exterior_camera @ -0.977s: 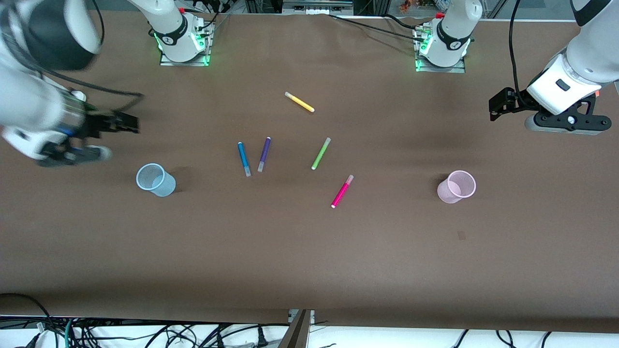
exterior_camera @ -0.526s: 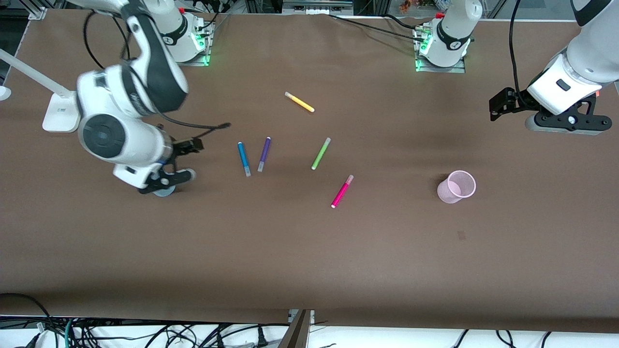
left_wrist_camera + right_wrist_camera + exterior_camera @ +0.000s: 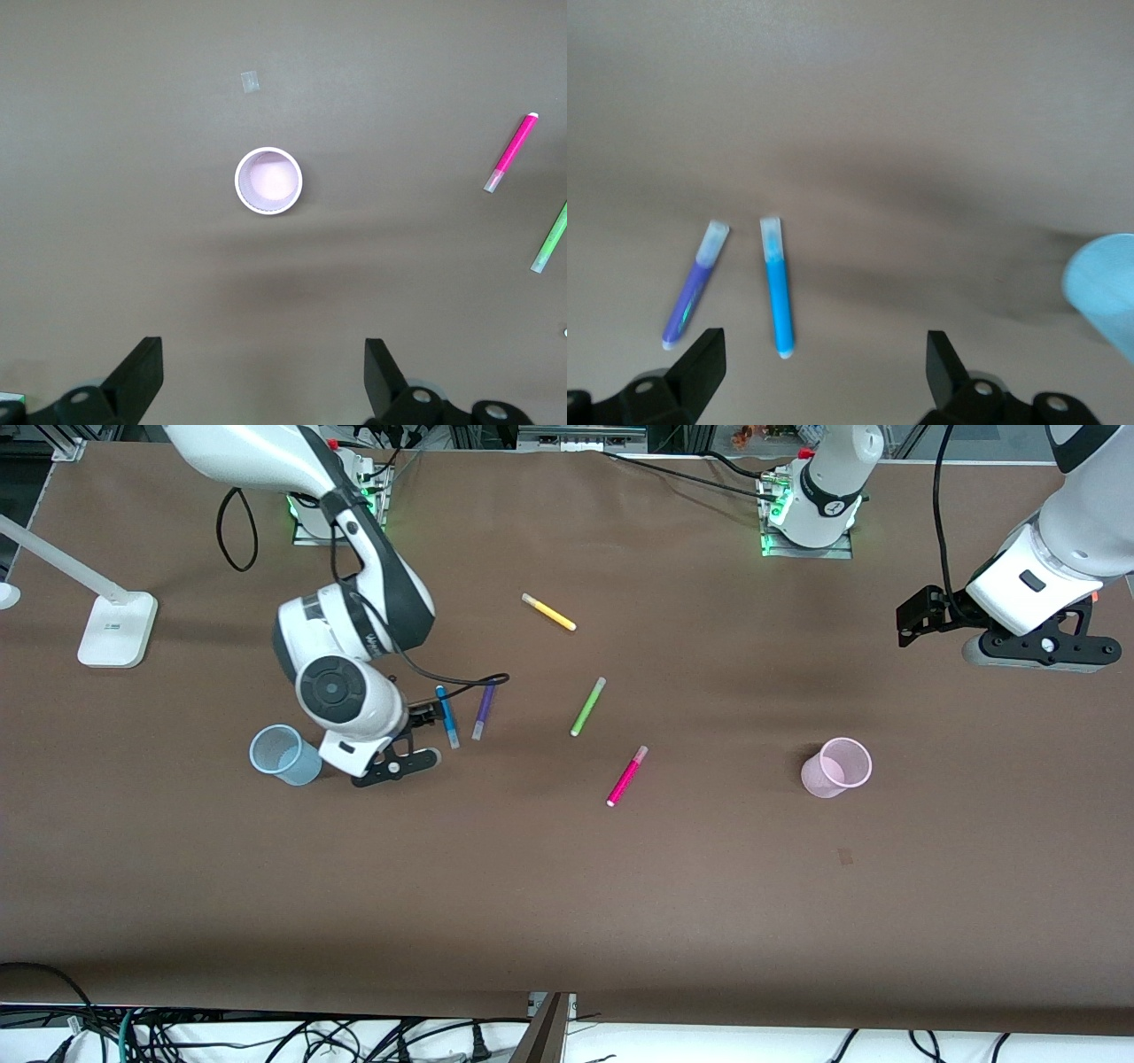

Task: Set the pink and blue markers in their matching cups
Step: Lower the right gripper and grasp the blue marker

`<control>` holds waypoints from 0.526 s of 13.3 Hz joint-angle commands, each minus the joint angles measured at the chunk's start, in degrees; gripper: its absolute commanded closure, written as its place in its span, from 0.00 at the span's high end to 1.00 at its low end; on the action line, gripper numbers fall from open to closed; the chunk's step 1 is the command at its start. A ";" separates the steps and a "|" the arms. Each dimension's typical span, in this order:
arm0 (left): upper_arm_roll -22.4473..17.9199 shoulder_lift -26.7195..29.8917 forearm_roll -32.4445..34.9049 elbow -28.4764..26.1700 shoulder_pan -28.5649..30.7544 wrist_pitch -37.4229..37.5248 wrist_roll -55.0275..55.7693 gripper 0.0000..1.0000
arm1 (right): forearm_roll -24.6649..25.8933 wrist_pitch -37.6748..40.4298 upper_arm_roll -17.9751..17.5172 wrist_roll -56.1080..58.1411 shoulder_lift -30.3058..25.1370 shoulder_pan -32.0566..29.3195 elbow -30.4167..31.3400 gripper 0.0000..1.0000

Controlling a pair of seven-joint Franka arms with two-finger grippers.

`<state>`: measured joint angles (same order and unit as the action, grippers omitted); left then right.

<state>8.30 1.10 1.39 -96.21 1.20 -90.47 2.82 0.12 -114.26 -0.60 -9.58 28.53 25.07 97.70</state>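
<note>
I will grab the blue marker next with my right gripper by its body (image 3: 452, 730), to put it in the light blue cup (image 3: 283, 754).
The blue marker (image 3: 446, 716) lies on the table beside the dark purple marker (image 3: 484, 708). My right gripper (image 3: 423, 714) is open and empty just above the table, right beside the blue marker; in the right wrist view (image 3: 822, 372) the marker's (image 3: 778, 288) end lies between its fingers. The light blue cup (image 3: 283, 754) stands upright toward the right arm's end and shows in that wrist view (image 3: 1107, 292). The pink marker (image 3: 627, 776) lies mid-table. The light pink cup (image 3: 837, 767) stands upright toward the left arm's end. My left gripper (image 3: 917, 615) waits open and empty, raised above the table (image 3: 263, 376).
A lime green marker (image 3: 587, 706) and a yellow marker (image 3: 548, 612) lie mid-table. A white lamp base (image 3: 115, 629) stands at the right arm's end. The left wrist view shows the pink cup (image 3: 268, 181), pink marker (image 3: 512, 153) and a small tape piece (image 3: 252, 81).
My right arm swung in from the right arm's end of the table, passed over the blue cup and came down beside the blue marker. The left arm has not moved.
</note>
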 commanded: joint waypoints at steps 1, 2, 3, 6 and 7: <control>0.14 -0.57 -0.07 1.55 0.21 1.09 -0.10 1.00 | 0.15 -7.28 0.25 -3.86 1.34 2.00 4.51 1.00; 0.14 -0.57 -0.07 1.47 0.21 1.18 -0.10 1.00 | 0.15 -8.95 0.25 -3.95 2.57 2.44 4.87 1.00; 0.14 -0.57 -0.07 1.47 0.21 1.18 -0.10 1.00 | 0.15 -11.32 0.25 -3.95 3.36 3.23 5.74 1.00; 0.14 -0.57 -0.07 1.47 0.21 1.18 -0.10 1.00 | 0.06 -16.52 0.25 -3.95 3.37 3.24 9.78 1.00; 0.14 -0.57 -0.07 1.47 0.21 1.18 -0.10 1.00 | -0.03 -17.83 0.25 -3.95 3.37 3.24 10.66 1.00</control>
<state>8.30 1.09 1.39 -96.21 1.21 -90.47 2.82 0.12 -129.29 -0.61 -12.91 33.43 28.06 105.10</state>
